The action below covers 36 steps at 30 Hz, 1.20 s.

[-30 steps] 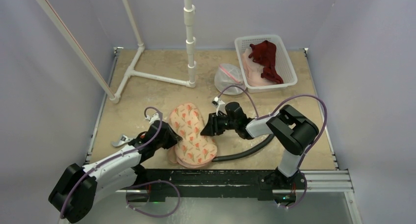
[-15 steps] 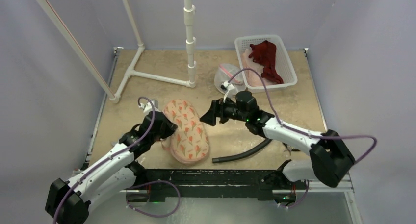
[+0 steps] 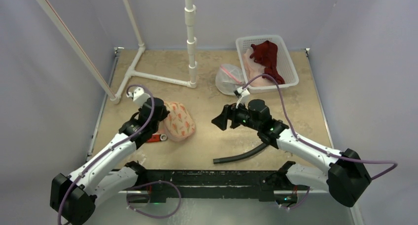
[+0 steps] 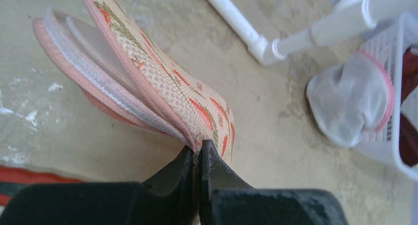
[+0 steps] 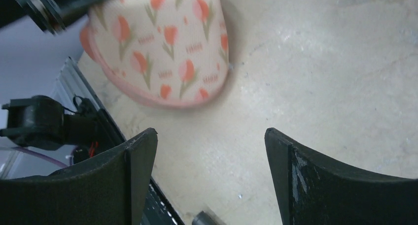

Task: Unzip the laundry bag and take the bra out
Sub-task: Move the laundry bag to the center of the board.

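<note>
I should hold on to the laundry bag with my left gripper and first lower it about 10 cm and move it about 5 cm to the left, then let go. Its pink-trimmed edges are hanging from my fingers above the table.
The laundry bag (image 3: pixel 178 120) is pink with an orange tulip print and lies bunched at the left middle of the table. My left gripper (image 3: pixel 160 117) is shut on its pink-trimmed edge (image 4: pixel 198 147). In the left wrist view the bag (image 4: pixel 148 82) gapes a little, showing white mesh lining. No bra shows inside. A red strip (image 3: pixel 156 138) lies beside the bag under my left arm; I cannot tell what it is. My right gripper (image 3: pixel 220 121) is open and empty, apart from the bag on its left. The bag also shows in the right wrist view (image 5: pixel 162 43), beyond the right gripper (image 5: pixel 211 134).
A white basket (image 3: pixel 291 72) with dark red and pale pink garments stands at the back right. A white mesh bag with pink trim (image 3: pixel 227 80) lies beside it. A white pipe stand (image 3: pixel 191 43) rises at the back. A black hose (image 3: pixel 241 156) lies near the front edge.
My left gripper has dragged the laundry bag left and away from the front edge, and the bag has bunched up. My right gripper has drawn back to the right, away from the bag.
</note>
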Tool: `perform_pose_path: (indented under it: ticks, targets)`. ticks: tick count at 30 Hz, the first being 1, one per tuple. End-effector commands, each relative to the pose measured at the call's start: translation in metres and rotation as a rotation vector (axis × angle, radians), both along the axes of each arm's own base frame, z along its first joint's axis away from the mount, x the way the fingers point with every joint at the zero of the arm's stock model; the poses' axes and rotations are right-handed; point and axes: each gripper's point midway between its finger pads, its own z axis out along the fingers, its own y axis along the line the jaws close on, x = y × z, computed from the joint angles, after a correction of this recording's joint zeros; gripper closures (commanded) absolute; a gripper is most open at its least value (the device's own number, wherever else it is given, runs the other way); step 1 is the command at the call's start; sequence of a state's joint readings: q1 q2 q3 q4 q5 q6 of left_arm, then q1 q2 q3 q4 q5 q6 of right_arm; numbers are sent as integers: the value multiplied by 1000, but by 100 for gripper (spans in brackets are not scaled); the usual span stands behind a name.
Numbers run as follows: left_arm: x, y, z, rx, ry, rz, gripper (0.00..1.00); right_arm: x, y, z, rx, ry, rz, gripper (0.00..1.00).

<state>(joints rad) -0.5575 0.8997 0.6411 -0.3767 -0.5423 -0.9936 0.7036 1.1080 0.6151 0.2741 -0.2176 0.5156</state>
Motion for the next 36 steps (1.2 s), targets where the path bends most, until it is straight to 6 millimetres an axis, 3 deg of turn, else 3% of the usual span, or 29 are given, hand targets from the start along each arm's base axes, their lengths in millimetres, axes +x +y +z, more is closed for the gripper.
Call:
perform_pose_path:
  ticks: [1, 5, 8, 12, 16, 18, 20, 23, 25, 29, 32, 36]
  targets:
    - [47, 24, 62, -47, -210, 150, 100, 2, -5, 0, 12, -35, -21, 18]
    - [80, 40, 66, -129, -230, 164, 100, 1, -7, -5, 2, -39, -22, 18]
    - [96, 48, 54, -204, -240, 174, 100, 0, -7, -9, 0, -40, -16, 18]
    - [94, 49, 1, -261, -166, 177, 100, -3, -6, -19, 1, -25, -2, 18]
    - [77, 55, -59, -261, -49, 228, 100, -5, -4, -21, 6, -18, 12, 18]
    - [69, 57, -80, -259, 1, 250, 95, -6, -3, -20, 5, -22, 19, 18]
    - [63, 57, -90, -267, 38, 264, 81, -6, -3, -20, 6, -22, 20, 18]
    - [57, 59, -89, -266, 54, 278, 58, -4, -3, -20, 3, -24, 14, 18]
    - [51, 64, -84, -245, 68, 291, 49, -1, -4, -22, -4, -21, -3, 18]
    - [31, 70, -72, -202, 105, 294, 38, 10, -12, -28, -30, -3, -95, 15]
    - [17, 74, -60, -167, 126, 279, 36, 24, -27, -30, -45, 6, -224, 6]
    - [6, 66, -42, -135, 126, 167, 36, 46, -54, -13, -18, -27, -438, 2]
